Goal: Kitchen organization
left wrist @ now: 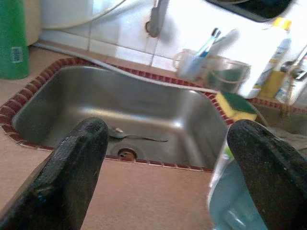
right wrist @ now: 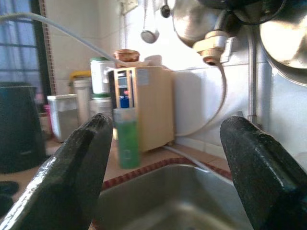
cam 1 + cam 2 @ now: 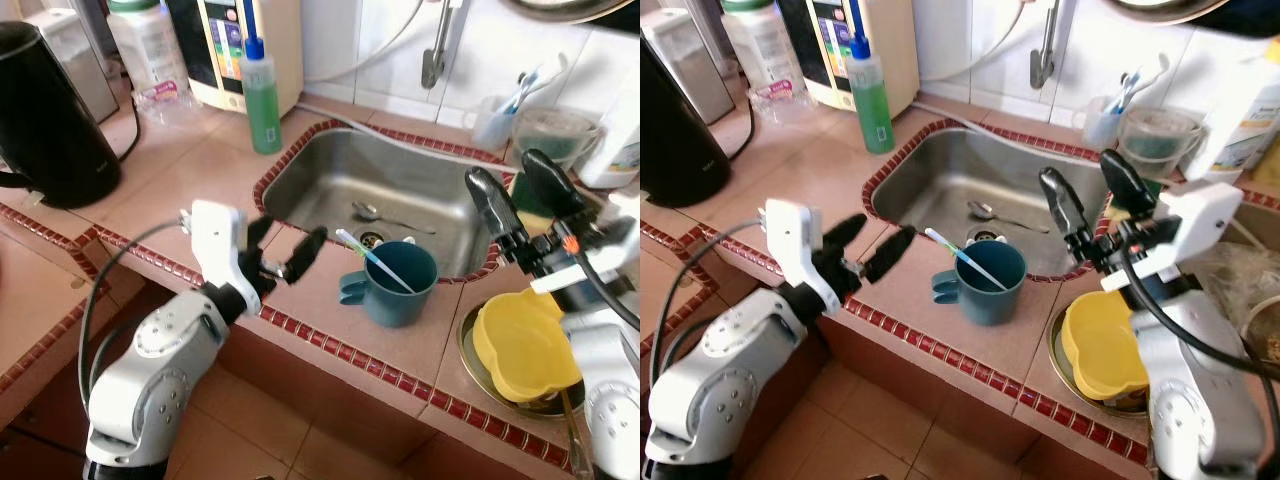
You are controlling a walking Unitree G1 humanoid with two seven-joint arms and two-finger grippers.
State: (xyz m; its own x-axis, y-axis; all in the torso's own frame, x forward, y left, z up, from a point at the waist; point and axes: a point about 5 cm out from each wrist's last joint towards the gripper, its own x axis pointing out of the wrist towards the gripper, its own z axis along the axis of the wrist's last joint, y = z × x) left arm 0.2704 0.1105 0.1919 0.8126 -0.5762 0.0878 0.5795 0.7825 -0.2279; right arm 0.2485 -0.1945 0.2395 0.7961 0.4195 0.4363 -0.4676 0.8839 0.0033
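My left gripper grabs the joined pair of chopsticks by its upper end [image 3: 351,241] above the teal mug's rim next, since the mug surrounds the chopsticks' lower part.
A teal mug [image 3: 393,285] with a thin white and blue stick in it stands on the tan counter in front of the steel sink [image 3: 330,175]. A spoon [image 3: 385,216] lies in the basin near the drain. My left gripper [image 3: 283,243] hovers open just left of the mug, fingers pointing toward the sink, nothing between them. In the left wrist view the mug's rim [image 1: 230,191] sits by one finger. My right gripper [image 3: 503,170] is open and empty above the sink's right rim. A yellow bowl [image 3: 520,345] rests in a metal plate [image 3: 468,350] below it.
A black kettle [image 3: 45,110] stands at the far left. A green soap bottle [image 3: 262,95] and a cream appliance [image 3: 250,45] stand left of the sink, toward the back. The faucet [image 3: 435,50], a toothbrush cup [image 3: 495,120], a glass bowl [image 3: 552,132] and a sponge [image 1: 235,103] line the back right.
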